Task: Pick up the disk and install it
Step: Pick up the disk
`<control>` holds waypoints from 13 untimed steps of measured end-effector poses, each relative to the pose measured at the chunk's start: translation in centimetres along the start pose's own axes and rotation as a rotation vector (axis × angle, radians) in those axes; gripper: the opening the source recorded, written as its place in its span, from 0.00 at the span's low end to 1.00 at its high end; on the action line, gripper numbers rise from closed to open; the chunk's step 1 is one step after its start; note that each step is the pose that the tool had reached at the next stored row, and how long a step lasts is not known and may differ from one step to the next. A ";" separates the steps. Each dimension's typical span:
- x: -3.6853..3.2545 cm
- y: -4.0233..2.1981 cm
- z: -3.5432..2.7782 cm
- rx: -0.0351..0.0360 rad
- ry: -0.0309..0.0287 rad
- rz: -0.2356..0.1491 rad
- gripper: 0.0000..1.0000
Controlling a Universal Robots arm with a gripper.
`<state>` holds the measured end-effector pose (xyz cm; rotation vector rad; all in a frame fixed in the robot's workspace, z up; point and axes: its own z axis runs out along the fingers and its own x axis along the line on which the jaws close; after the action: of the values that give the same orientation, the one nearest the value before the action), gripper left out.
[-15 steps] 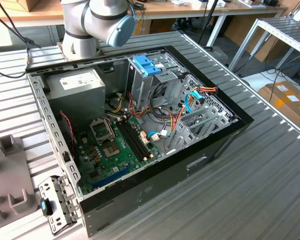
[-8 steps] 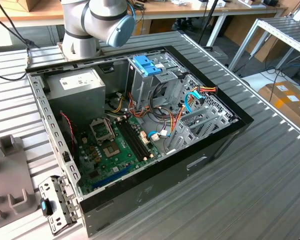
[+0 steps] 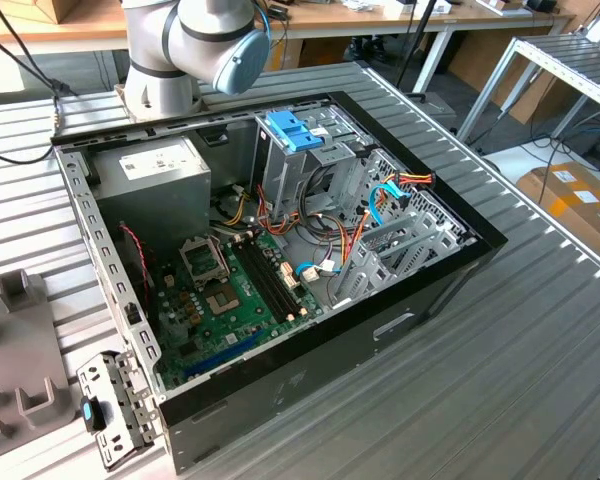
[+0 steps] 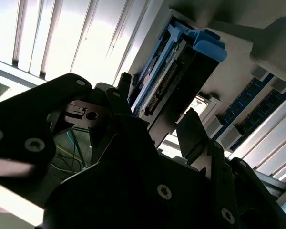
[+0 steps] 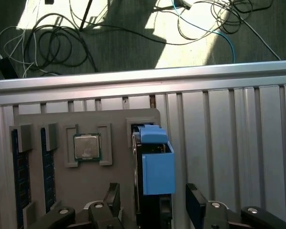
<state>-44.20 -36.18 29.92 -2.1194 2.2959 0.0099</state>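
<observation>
My gripper grabs the disk by its black end (image 5: 153,210) beside the blue carrier next, to install the disk in the computer's drive cage.
The disk (image 5: 157,164) stands on edge in a slot of a grey holder tray (image 5: 109,176). Its bright blue carrier faces the first wrist view. In the second wrist view the disk (image 4: 174,71) shows its metal body, connector edge and blue frame. My gripper (image 5: 155,202) is open and straddles the disk. One black finger (image 5: 112,198) sits on one side and the other finger (image 5: 195,205) on the opposite side, each with a small gap to the disk. In the second wrist view the gripper (image 4: 157,112) reaches around the disk's near end.
The tray also holds a processor chip (image 5: 87,147) and memory sticks (image 5: 16,162). Beyond the table rail (image 5: 143,78) lie floor cables. In the exterior view stands the open computer case (image 3: 280,250), with a drive cage under a blue latch (image 3: 290,130) and a power supply box (image 3: 155,170).
</observation>
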 end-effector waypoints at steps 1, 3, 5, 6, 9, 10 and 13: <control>0.00 0.00 0.01 0.0001 0.0000 0.000 0.66; 0.00 0.00 0.01 0.0001 -0.0001 0.000 0.66; 0.00 0.00 0.01 0.0001 0.0000 0.000 0.66; 0.00 0.00 0.01 0.0001 0.0000 0.000 0.66; -0.02 0.00 -0.16 0.0002 -0.0001 0.000 0.66; -0.05 0.00 -0.27 0.0002 0.0000 0.000 0.66; -0.05 0.00 -0.29 0.0002 -0.0001 0.000 0.66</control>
<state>-44.20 -36.14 30.21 -2.1194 2.2957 0.0098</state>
